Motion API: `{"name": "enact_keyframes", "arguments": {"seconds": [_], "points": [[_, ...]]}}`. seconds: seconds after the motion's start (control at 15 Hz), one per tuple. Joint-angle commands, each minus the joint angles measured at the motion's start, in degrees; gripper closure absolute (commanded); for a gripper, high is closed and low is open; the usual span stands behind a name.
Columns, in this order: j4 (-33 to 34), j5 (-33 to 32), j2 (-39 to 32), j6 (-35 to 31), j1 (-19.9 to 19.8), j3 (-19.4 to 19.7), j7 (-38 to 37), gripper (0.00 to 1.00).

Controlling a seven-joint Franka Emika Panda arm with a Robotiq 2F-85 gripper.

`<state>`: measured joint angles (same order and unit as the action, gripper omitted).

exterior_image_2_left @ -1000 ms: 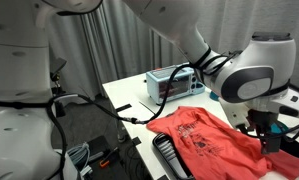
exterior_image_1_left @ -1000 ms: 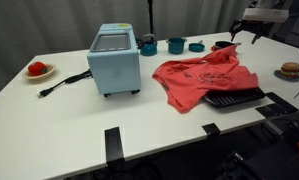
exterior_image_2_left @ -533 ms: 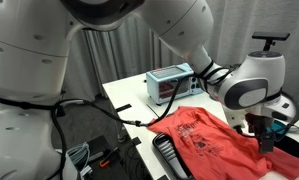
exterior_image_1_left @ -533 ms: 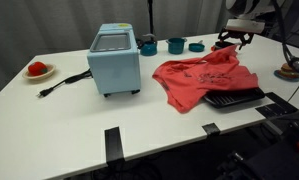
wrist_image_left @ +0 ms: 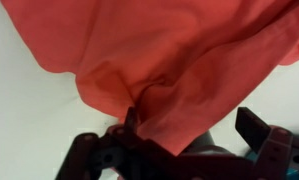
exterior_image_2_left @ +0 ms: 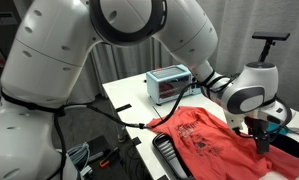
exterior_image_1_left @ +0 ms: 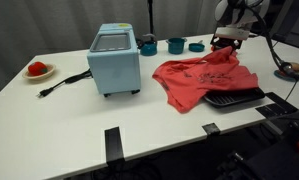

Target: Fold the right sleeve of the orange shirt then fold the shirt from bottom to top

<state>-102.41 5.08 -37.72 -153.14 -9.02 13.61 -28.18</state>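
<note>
The robot should next use its gripper to grab the orange shirt by the raised cloth at its far corner to fold (wrist_image_left: 154,108) that part over the shirt, while the rest of the shirt stays lying.
The orange shirt (exterior_image_1_left: 204,80) lies crumpled on the white table (exterior_image_1_left: 69,120), partly over a black ribbed tray (exterior_image_1_left: 234,97). It also shows in an exterior view (exterior_image_2_left: 204,140) and fills the wrist view (wrist_image_left: 159,50). My gripper (exterior_image_1_left: 229,42) hovers at the shirt's far right corner, just above the raised fabric, and is seen over the shirt's edge in an exterior view (exterior_image_2_left: 261,140). In the wrist view the gripper (wrist_image_left: 189,130) has its fingers spread apart, with a fold of orange cloth bunched against one finger and lying between them.
A light blue toaster oven (exterior_image_1_left: 114,60) stands left of the shirt with its black cable (exterior_image_1_left: 64,82) trailing left. Teal cookware pieces (exterior_image_1_left: 176,45) line the far edge. A plate with red food (exterior_image_1_left: 37,69) sits far left, a burger-like item (exterior_image_1_left: 290,69) far right.
My gripper has moved from beyond the shirt's right side leftward and now sits over the shirt's far right corner. The shirt itself has hardly shifted.
</note>
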Motion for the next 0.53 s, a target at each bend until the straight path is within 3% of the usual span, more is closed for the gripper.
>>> {"name": "enact_keyframes", "arguments": {"seconds": [0.0,0.47], "points": [[5.6,1.4,-3.7,1.1,0.8,1.0,-0.7,0.26],[8.0,1.3,-5.2,1.6,0.7,1.5,-0.7,0.8]]}}
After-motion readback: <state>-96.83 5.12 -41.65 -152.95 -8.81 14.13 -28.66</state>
